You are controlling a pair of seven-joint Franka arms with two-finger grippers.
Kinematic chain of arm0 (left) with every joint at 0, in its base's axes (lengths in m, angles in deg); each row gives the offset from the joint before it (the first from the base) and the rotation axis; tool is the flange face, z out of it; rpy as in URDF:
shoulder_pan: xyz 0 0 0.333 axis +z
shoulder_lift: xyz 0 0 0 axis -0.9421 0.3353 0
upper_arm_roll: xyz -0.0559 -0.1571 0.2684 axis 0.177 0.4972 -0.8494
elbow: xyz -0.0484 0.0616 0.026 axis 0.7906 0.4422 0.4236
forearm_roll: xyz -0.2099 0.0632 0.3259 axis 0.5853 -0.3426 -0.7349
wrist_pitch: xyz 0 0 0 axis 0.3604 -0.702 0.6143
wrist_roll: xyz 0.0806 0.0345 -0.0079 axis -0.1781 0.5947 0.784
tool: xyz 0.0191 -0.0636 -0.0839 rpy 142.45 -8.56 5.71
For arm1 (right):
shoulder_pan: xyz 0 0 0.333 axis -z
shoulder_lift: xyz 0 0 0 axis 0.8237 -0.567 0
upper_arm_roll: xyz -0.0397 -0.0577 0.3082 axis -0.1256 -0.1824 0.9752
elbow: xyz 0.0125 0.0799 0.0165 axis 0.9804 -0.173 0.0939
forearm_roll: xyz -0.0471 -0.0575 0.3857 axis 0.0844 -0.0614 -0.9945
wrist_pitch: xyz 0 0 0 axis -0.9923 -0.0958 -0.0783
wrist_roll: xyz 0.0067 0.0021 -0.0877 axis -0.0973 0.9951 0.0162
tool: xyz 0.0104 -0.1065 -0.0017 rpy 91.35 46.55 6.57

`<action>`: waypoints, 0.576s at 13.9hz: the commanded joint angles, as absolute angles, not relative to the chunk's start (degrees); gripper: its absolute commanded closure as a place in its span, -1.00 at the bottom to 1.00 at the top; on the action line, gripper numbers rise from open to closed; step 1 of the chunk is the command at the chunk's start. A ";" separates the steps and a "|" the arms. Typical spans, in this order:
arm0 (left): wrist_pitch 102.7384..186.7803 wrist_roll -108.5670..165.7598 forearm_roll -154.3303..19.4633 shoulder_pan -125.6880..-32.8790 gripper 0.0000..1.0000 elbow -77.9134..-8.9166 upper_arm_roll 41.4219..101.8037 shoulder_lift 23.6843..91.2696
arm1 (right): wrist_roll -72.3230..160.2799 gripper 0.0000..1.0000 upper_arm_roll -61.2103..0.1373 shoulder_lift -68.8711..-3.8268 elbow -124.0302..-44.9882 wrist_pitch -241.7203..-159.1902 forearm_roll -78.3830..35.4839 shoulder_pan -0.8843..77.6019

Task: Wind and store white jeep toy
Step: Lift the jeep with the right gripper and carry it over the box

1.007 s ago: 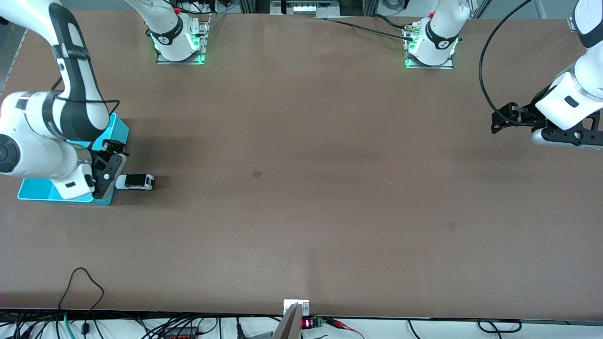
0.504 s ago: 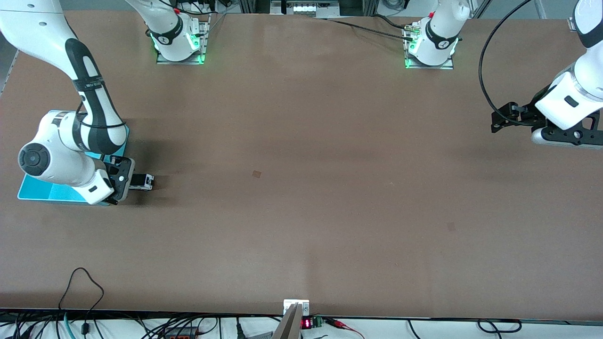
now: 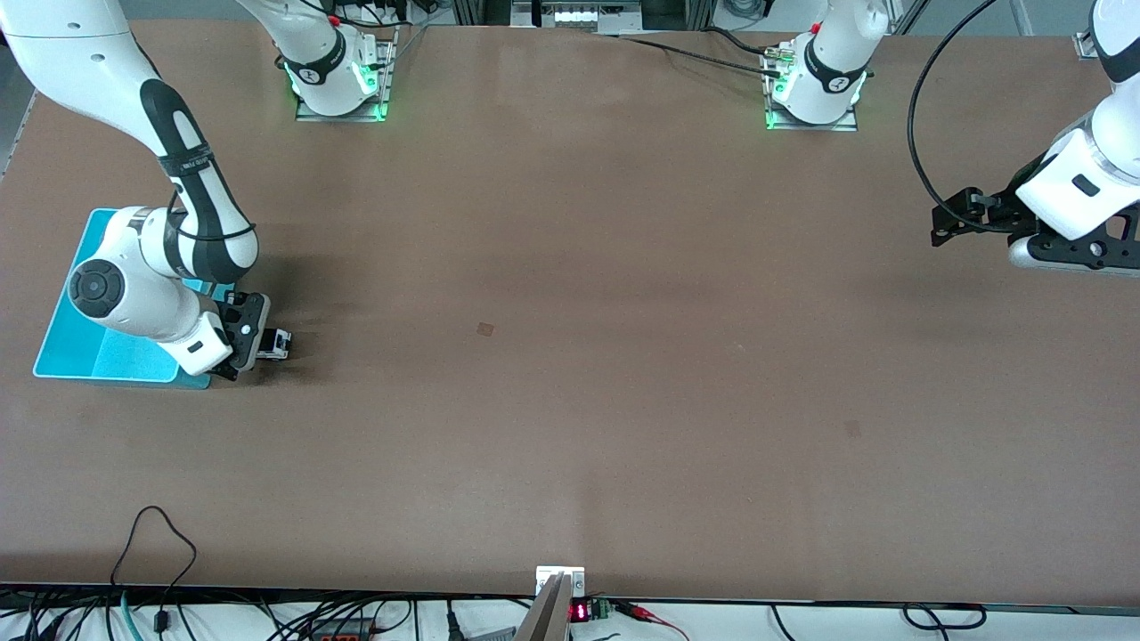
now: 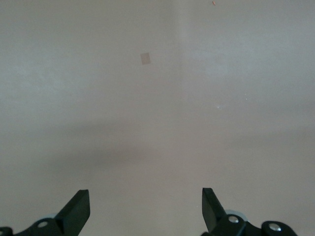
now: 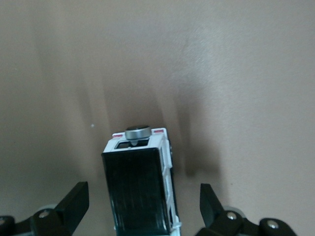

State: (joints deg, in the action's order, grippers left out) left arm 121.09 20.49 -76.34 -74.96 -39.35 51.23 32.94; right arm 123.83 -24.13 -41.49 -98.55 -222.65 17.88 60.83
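In the right wrist view the fingers are on either side of the white jeep, around its black roof [image 5: 135, 191], so it is now time for my right gripper to close.
The white jeep toy [image 3: 278, 342] stands on the brown table just beside the cyan bin [image 3: 55, 331], toward the right arm's end. My right gripper [image 3: 250, 344] is low over it and covers most of it. In the right wrist view the white jeep toy [image 5: 140, 189] shows its black roof and a spare wheel, and my right gripper [image 5: 142, 199] is open with one finger on each side, a gap left on both. My left gripper [image 3: 951, 221] hangs open over bare table at the left arm's end, and the left wrist view shows the left gripper [image 4: 146, 205] with nothing between its fingers.
The two arm bases [image 3: 338, 89] [image 3: 812, 93] stand along the table edge farthest from the front camera. A loose black cable [image 3: 160, 534] and a small metal bracket [image 3: 559, 580] lie at the nearest edge. A small dark mark [image 3: 485, 329] shows mid-table.
My right arm lowered its hand over the jeep, so the jeep now sits between the open fingers. The left arm barely shifted.
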 commanded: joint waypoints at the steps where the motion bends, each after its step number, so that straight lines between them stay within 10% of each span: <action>1: 119.44 20.83 -76.60 -75.24 -1.00 -38.71 51.18 32.29 | 127.00 -0.83 -23.51 -40.83 -99.83 -224.75 18.38 62.14; 3: 119.35 20.83 -76.60 -75.24 -1.00 -38.36 51.27 32.29 | 130.08 -0.04 -23.51 -40.83 -99.83 -224.93 18.38 62.14; 8: 119.09 20.83 -76.60 -75.24 -1.00 -38.19 51.27 32.21 | 130.09 1.00 -23.42 -41.01 -99.66 -224.84 18.30 62.40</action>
